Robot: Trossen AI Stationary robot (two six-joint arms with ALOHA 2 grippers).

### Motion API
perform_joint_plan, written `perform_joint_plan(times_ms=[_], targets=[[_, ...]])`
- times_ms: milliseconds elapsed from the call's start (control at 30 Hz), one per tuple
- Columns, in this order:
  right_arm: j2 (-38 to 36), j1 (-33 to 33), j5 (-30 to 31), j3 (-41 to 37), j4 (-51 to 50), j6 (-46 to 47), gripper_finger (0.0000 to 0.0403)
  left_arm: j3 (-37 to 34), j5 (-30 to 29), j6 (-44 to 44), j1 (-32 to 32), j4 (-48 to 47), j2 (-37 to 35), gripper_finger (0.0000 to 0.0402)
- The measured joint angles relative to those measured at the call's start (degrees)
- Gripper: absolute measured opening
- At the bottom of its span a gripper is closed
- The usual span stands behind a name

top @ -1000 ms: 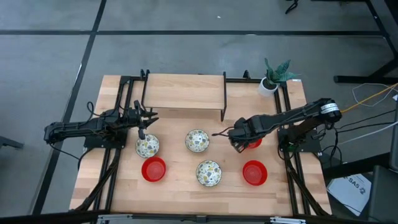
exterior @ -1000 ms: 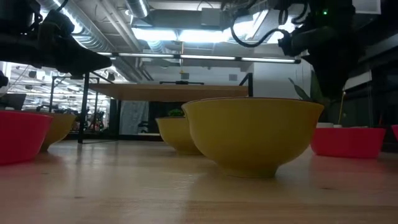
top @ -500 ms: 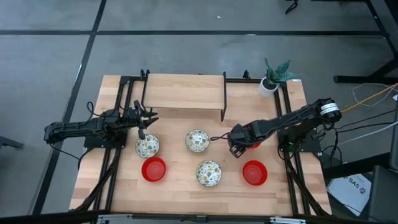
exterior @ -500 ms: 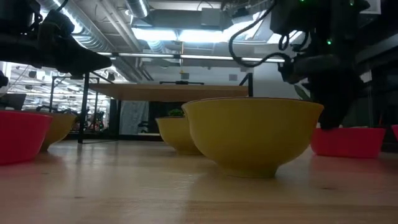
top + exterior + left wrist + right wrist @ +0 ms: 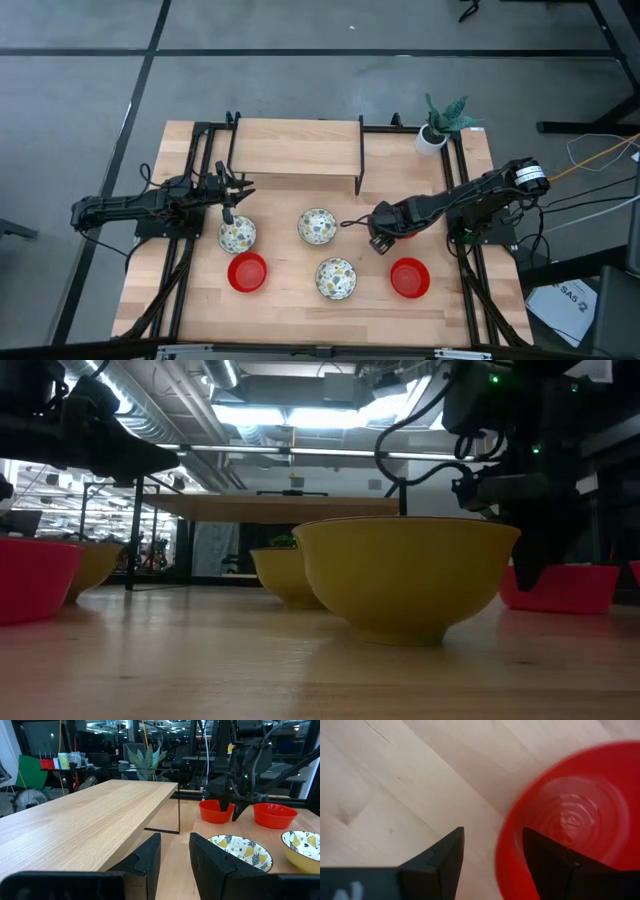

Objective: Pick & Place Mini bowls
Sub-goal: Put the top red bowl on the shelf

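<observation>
The red bowl needs to go onto the raised shelf, so my right gripper will next grip the red bowl by its rim (image 5: 506, 827).
My right gripper (image 5: 379, 241) (image 5: 492, 834) is open and low over the left rim of a glossy red bowl (image 5: 409, 231) (image 5: 570, 815). One finger stands inside the bowl and one outside on the wood; whether they touch it, I cannot tell. My left gripper (image 5: 229, 199) (image 5: 175, 842) is open, hovering just beyond a flower-patterned bowl (image 5: 237, 236). Two more patterned bowls (image 5: 317, 226) (image 5: 336, 278) and two red bowls (image 5: 248, 272) (image 5: 408, 277) rest on their bases on the table. The low view shows the right gripper (image 5: 528, 565) beside the red bowl (image 5: 565, 586).
A raised wooden shelf (image 5: 295, 146) (image 5: 95, 815) on black legs stands at the far middle of the table. A small white plant pot (image 5: 432, 137) sits at the far right corner. Black frame rails run along both sides. Bare wood lies between the bowls.
My right gripper has come down from above and shifted a little toward the near-left, ending with its fingers on either side of the red bowl's rim. The left arm and all the bowls have kept still.
</observation>
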Motion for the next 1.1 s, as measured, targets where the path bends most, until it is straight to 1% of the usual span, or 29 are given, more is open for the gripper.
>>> perform_joint_plan(times_ms=[267,367,500,700,767,900,1100], targets=[[0.00,-0.01,0.20,0.00,1.20,-0.58,0.0199,0.00,0.00,0.00,0.01,-0.02,0.00,0.0098],[0.00,-0.02,1.64,0.00,0.53,-0.64,0.0182,0.00,0.00,0.00,-0.01,-0.01,0.00,0.0098],[0.00,-0.55,1.67,0.00,-1.10,-2.29,0.0132,0.00,0.00,0.00,-0.01,-0.01,0.00,0.0098],[0.00,-0.59,3.60,0.00,-1.23,-3.61,0.0032,0.00,0.00,0.00,-0.01,0.00,0.00,0.0098],[0.00,-0.59,4.24,0.09,-1.37,-4.41,0.0012,0.00,0.00,0.01,0.00,0.00,0.00,0.0098],[0.00,-0.91,3.51,0.09,-0.68,-4.87,0.0017,0.00,0.00,0.00,0.00,-0.02,0.00,0.0098],[-0.02,-1.85,0.53,0.12,1.30,-7.45,0.0007,0.00,0.00,0.00,-0.01,0.00,0.00,0.0098]])
